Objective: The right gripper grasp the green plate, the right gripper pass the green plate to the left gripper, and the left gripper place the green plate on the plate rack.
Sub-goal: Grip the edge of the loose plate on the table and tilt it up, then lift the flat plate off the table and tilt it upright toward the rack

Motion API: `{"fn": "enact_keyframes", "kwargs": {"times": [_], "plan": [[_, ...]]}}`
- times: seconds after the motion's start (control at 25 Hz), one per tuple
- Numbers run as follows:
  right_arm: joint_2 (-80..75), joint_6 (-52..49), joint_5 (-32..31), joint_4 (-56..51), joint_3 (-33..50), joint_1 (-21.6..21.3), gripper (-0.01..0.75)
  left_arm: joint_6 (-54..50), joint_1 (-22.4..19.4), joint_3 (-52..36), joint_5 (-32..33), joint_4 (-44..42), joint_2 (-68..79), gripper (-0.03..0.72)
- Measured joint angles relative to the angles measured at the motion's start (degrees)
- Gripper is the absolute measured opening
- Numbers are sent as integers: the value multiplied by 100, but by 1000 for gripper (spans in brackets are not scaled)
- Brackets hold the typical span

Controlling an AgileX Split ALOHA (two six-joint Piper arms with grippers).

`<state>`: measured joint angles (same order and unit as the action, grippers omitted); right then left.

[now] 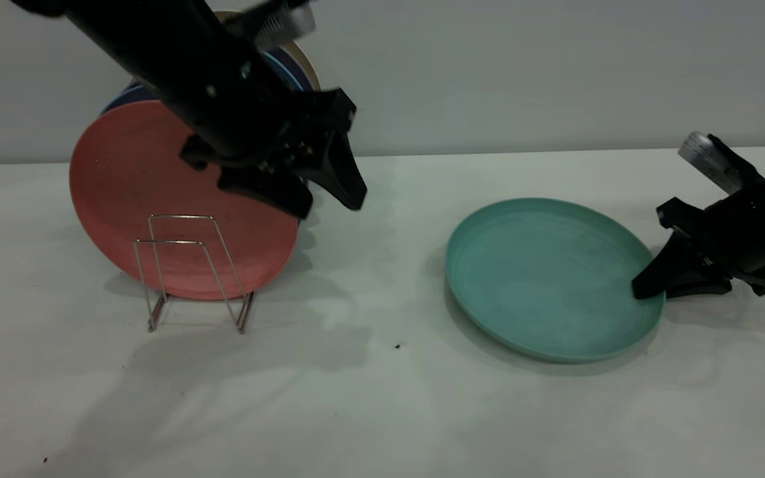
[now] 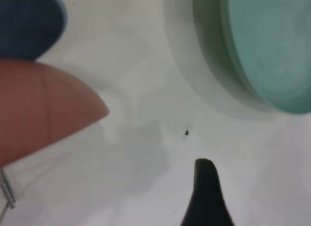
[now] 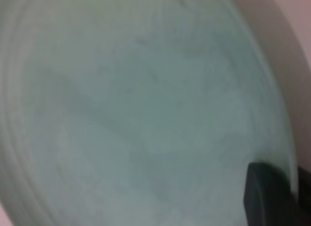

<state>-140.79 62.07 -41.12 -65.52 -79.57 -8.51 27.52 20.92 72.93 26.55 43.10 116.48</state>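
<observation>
The left gripper should next grab the green plate by its rim [image 1: 455, 255], so that the robot can set the plate on the plate rack [image 1: 190, 265].
The green plate [image 1: 548, 275] lies on the white table right of centre. My right gripper [image 1: 648, 291] is at its right rim. In the right wrist view one finger [image 3: 265, 199] rests inside the green plate [image 3: 146, 114] and the other is a dark edge just outside the rim, so the jaws close on the rim. My left gripper [image 1: 328, 199] hangs open and empty above the table, in front of the racked plates. The left wrist view shows one finger [image 2: 206, 197] and the green plate [image 2: 272, 46] farther off. The plate rack [image 1: 190, 265] stands at the left.
A salmon-pink plate [image 1: 137, 192] stands upright in the rack, with blue plates [image 1: 123, 98] and a beige plate [image 1: 308, 66] behind it. The rack's two front loops hold nothing. A small dark speck [image 1: 397, 346] lies on the table.
</observation>
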Motion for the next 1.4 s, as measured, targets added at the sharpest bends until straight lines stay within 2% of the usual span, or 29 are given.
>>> {"fn": "enact_keyframes", "kwargs": {"times": [0.2, 0.48, 1.0, 1.12, 1.36, 1.4], "plan": [[171, 391, -158, 74, 6, 12, 10, 109, 58, 0, -227, 462, 153, 568], [425, 523, -598, -51, 6, 284, 11, 700, 404, 0, -599, 1124, 294, 568], [714, 686, -1288, -297, 6, 465, 13, 850, 573, 4, -841, 1669, 552, 558], [714, 686, -1377, -324, 6, 515, 15, 879, 630, 4, -975, 1716, 619, 481], [714, 710, -1382, -307, 6, 510, 22, 873, 635, 4, -1087, 2041, 619, 129], [714, 710, -1365, -285, 6, 510, 23, 873, 635, 11, -1087, 2086, 614, 100]]}}
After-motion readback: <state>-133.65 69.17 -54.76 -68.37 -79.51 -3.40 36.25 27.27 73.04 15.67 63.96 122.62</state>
